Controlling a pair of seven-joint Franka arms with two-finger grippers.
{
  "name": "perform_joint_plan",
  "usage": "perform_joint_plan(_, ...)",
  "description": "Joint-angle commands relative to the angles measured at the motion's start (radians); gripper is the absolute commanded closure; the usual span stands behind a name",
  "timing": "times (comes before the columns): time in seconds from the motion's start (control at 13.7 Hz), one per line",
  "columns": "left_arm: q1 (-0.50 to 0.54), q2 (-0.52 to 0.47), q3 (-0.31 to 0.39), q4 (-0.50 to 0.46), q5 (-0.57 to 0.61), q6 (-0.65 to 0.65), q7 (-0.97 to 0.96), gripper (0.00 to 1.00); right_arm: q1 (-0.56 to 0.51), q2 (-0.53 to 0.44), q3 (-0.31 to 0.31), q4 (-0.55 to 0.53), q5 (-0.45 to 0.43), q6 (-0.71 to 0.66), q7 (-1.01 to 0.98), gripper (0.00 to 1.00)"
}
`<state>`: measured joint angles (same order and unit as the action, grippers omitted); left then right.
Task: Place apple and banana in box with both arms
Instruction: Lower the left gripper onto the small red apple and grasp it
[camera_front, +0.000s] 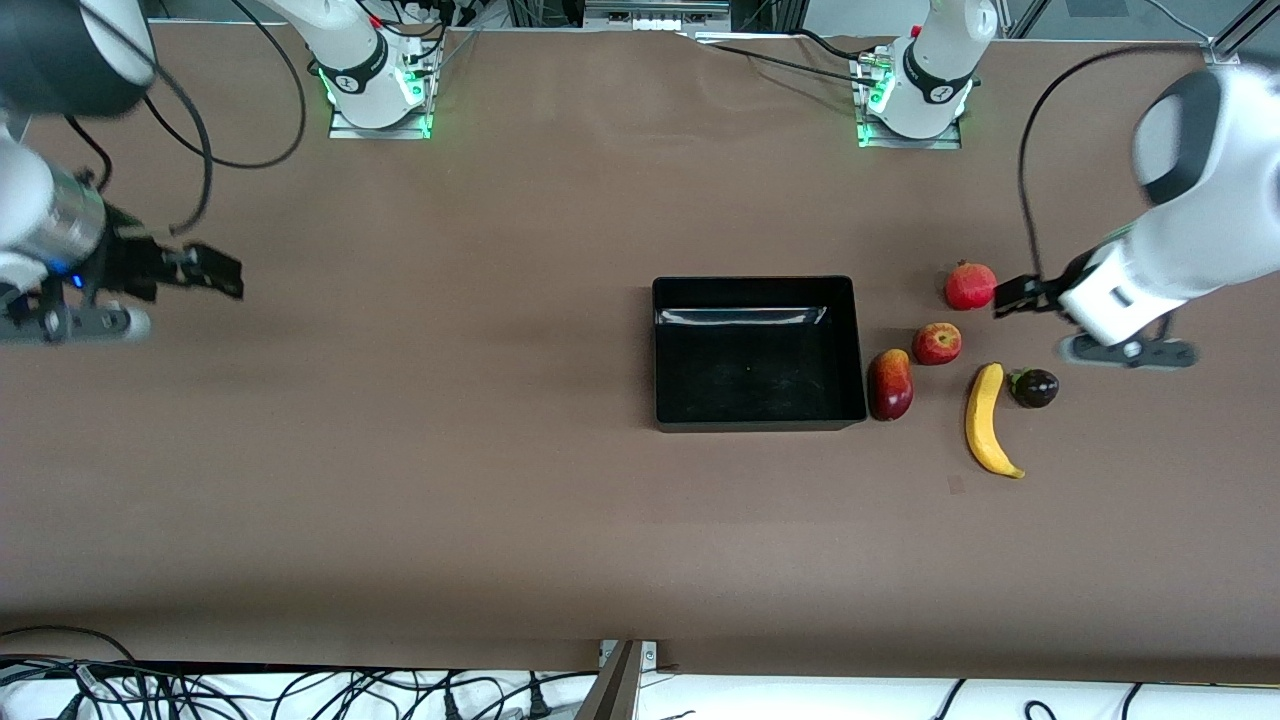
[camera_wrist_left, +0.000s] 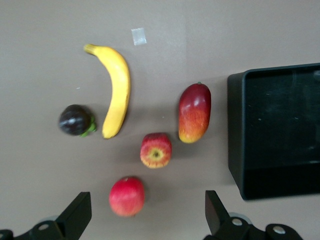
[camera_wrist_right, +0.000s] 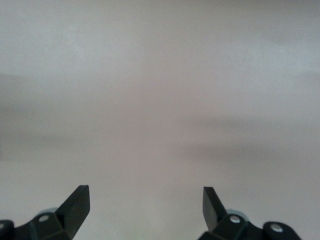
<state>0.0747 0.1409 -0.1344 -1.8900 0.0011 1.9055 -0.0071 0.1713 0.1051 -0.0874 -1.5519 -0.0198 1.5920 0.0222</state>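
My left gripper grabs the small red apple by its rounded body (camera_front: 936, 344) (camera_wrist_left: 156, 150) next, to place the apple in the box.
The apple (camera_front: 937, 343) is small and red with yellowish streaks; it lies on the table beside the black box (camera_front: 752, 281), toward the left arm's end. The yellow banana (camera_front: 987, 420) lies nearer the front camera than the apple. In the left wrist view I see the apple (camera_wrist_left: 156, 150), the banana (camera_wrist_left: 117, 90) and the box (camera_wrist_left: 233, 130). My left gripper (camera_front: 1015, 297) (camera_wrist_left: 146, 202) is open and empty, over the table by a plain red fruit. My right gripper (camera_front: 225, 275) (camera_wrist_right: 145, 197) is open and empty, over bare table at the right arm's end.
A plain red crown-tipped fruit (camera_front: 970, 286) (camera_wrist_left: 127, 196) lies just farther from the front camera than the apple. A red-yellow mango-like fruit (camera_front: 890, 384) (camera_wrist_left: 194, 112) lies near the box's wall. A dark purple fruit (camera_front: 1035, 387) (camera_wrist_left: 76, 120) sits beside the banana. The box holds nothing.
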Motion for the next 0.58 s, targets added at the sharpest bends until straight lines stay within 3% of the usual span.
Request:
perform_joint_plan(0.0,-0.003,-0.02,-0.001,-0.182,0.019,0.189,0.01,0.0,-0.117,-0.148,0.084,-0.256,-0.022,0.126,0.001,0.0)
perform_joint_plan(0.22,-0.001,0.002,-0.001,-0.332,0.049,0.369,0.012,0.0,-0.162,-0.145,0.093,-0.223,-0.006,0.125,-0.012,0.0)
perform_joint_plan(0.51,0.0,0.095,-0.001,-0.366,0.109,0.432,0.012,0.0,-0.177,-0.133,0.098,-0.189,-0.011,0.051,-0.013,0.0)
